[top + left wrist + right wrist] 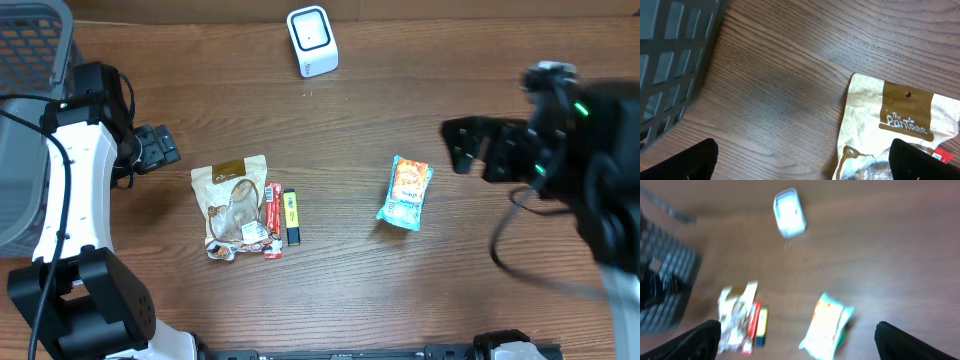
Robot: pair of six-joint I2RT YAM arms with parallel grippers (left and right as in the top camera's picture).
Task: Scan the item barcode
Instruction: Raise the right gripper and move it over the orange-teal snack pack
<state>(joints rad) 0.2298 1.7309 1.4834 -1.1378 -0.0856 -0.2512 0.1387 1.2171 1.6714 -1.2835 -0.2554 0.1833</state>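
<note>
My right gripper is about to reach the orange packet lying on the teal packet and should grab only the orange packet. The teal packet stays free, and the items can be separated for scanning.
A white scanner stands at the table's back centre, blurred in the right wrist view. Three items lie together left of centre: a cream-and-brown pouch, a red bar and a yellow bar. An orange packet lies on a teal packet to the right. My left gripper is open just left of the pouch's top edge, holding nothing. My right gripper hangs open to the right of the orange and teal packets, also empty. A barcode shows on the red bar.
A grey mesh basket stands at the far left edge, close beside my left arm. The wooden table runs across the whole view.
</note>
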